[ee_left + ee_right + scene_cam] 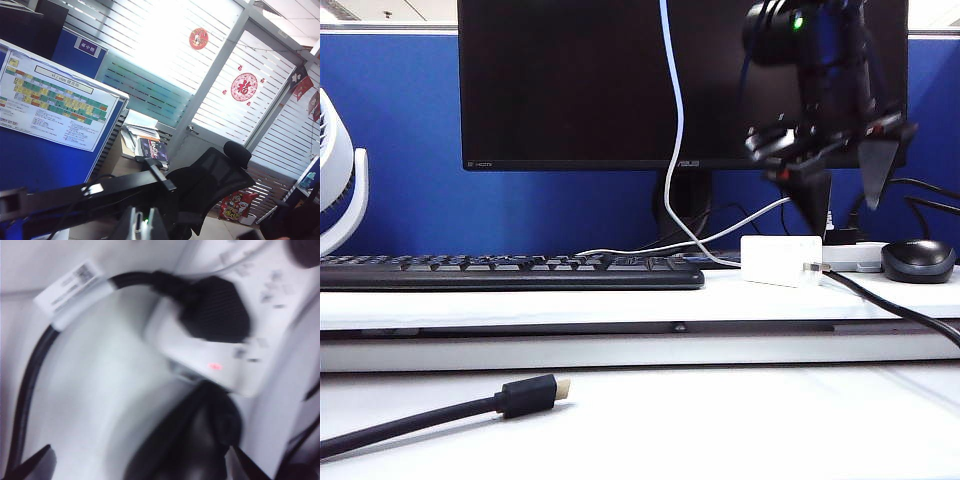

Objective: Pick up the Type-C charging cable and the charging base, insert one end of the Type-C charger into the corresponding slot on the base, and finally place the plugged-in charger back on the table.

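Observation:
Next, my right gripper grabs the charging base by its white body (780, 260), which leaves the base's slot free to take the Type-C charging cable.
The charging base (780, 260), a small white block with prongs at its right end, lies on the raised ledge of the table (520, 305). The thin white Type-C charging cable (677, 130) hangs from above the exterior view, down in front of the monitor, and reaches the base's left side. My right gripper (847, 220) hovers open just above and to the right of the base, holding nothing; its wrist view shows its fingertips (30, 465) spread wide. My left gripper (142, 225) is raised high and shut, with a thin pale strip between its fingers.
A black keyboard (510, 272) lies left of the base. To its right are a white power strip (855, 258) with a black plug (215, 310) and a black mouse (918, 260). A thick black cable with gold plug (530, 395) lies on the lower desk. A fan (340, 180) stands far left.

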`<state>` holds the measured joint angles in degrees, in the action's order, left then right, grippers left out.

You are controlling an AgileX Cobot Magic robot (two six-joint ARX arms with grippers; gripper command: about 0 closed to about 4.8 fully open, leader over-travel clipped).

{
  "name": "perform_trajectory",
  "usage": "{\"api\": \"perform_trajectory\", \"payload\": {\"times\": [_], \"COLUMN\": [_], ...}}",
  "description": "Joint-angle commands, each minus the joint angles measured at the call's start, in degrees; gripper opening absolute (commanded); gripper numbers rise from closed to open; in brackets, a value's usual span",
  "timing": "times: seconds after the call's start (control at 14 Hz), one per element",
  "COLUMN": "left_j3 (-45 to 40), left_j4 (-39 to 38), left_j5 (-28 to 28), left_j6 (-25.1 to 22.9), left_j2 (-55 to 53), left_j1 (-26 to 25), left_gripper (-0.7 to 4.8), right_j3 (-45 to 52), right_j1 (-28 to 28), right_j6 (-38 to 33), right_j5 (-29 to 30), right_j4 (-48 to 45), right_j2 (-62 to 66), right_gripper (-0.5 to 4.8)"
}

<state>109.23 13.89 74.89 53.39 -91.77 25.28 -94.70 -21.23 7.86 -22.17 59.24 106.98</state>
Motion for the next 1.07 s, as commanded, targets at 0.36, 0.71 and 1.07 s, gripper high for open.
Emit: {"api": "perform_trajectory", "payload": {"times": [0.36, 0.71, 1.07], "left_j3": [0.26, 0.26, 0.26], "left_j4": [0.31, 0.28, 0.31], "left_j5": [0.15, 0.17, 0.17], "left_j6": [-0.44, -0.42, 0.07], "left_j2": [0.24, 0.24, 0.24], "left_j1": [-0.02, -0.02, -0.02], "left_gripper": [-0.06, -0.06, -0.06], "right_j3": [-0.24, -0.24, -0.24], "right_j1": [-0.07, -0.66, -2.19], "right_j6": [-0.37, -1.90, -2.05], "right_j5": [23.21, 29.18, 30.97], "right_j4": [3.32, 1.99, 1.84], "right_j2": [-0.70, -0.59, -0.59], "right_gripper": [4.61, 4.53, 4.53]}}
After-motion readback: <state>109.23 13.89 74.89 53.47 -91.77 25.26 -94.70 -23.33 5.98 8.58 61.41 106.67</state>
